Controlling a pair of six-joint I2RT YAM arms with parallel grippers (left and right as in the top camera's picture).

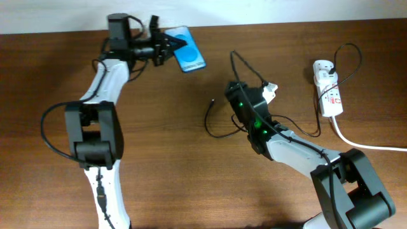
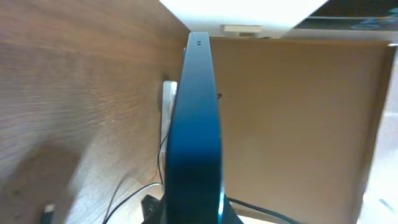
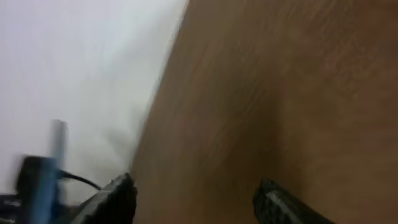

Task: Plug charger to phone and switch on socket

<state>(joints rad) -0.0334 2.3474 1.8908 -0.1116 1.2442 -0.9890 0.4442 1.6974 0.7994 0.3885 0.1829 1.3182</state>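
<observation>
The robot's right gripper next needs to grab the charger's black cable just behind its free tip, so the cable's tip stays free to plug into the phone.
My left gripper is shut on the phone at the table's far left; its blue screen faces up. In the left wrist view the phone stands edge-on between the fingers. The charger's thin black cable loops on the table mid-centre, its tip lying free and apart from the phone. The cable runs under my right arm to a black plug in the socket at the far right. My right gripper is open and empty over bare wood, just right of the cable tip.
The socket's thick white cord runs off the right edge. In the left wrist view the socket shows small behind the phone, with cable at lower left. A white wall borders the table's far edge.
</observation>
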